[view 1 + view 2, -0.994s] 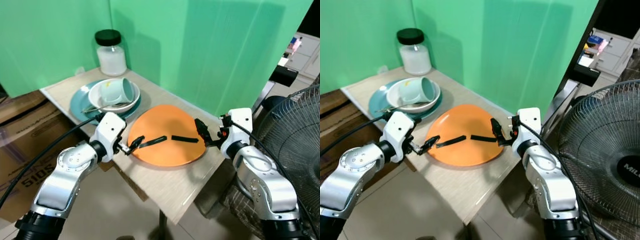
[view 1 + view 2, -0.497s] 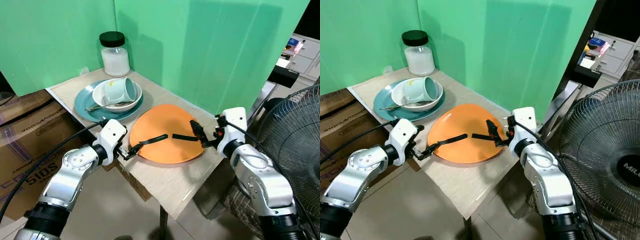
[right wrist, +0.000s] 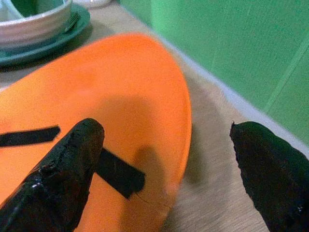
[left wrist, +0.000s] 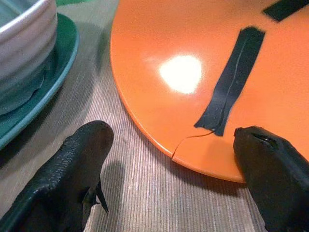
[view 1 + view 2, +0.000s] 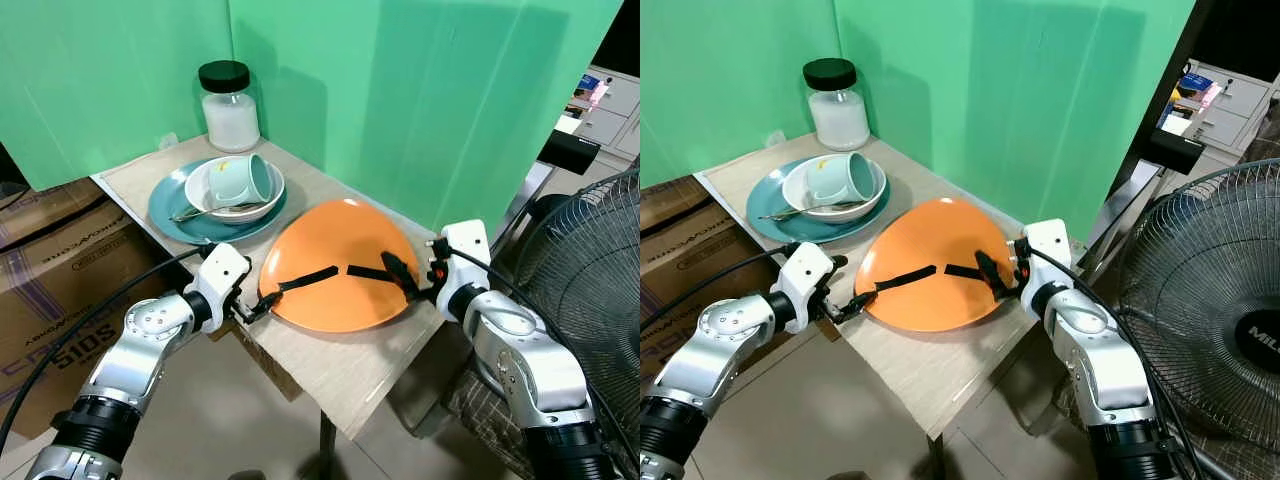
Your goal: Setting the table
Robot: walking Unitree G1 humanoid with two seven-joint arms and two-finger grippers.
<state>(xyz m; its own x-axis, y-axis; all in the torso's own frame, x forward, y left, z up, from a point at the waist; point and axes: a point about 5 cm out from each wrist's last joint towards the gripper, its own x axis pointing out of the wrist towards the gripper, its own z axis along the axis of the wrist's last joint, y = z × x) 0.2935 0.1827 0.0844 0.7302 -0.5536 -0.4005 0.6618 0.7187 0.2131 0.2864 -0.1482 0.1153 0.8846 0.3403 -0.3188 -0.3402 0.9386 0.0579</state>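
Observation:
The right gripper grabs the orange plate [image 3: 120, 106] by its rim [image 3: 171, 188] beside the black tape strip next, to set the table.
An orange plate [image 5: 340, 250] with two black tape strips and a hairline crack at its near rim [image 4: 188, 141] lies on the small wooden table [image 5: 340, 365]. It looks tipped, with the far edge higher. My left gripper [image 5: 258, 303] is open at the plate's near-left rim; in the left wrist view its fingers [image 4: 72, 179] stand either side of the cracked edge. My right gripper [image 5: 402, 275] is open at the right rim, with one finger [image 3: 63, 179] over the plate [image 3: 120, 106] and the other out over the table.
Behind the orange plate, a teal plate [image 5: 165, 205] carries a white bowl [image 5: 265, 203] holding a pale blue mug on its side [image 5: 240, 180] and a utensil. A black-lidded jar [image 5: 230, 105] stands at the green wall. A fan [image 5: 600, 270] is right, cardboard boxes [image 5: 50, 260] left.
The camera shifted a second ago. Since then my right gripper has reached further in over the plate's right rim, and the plate's far edge has come up. The left gripper stays at the near rim.

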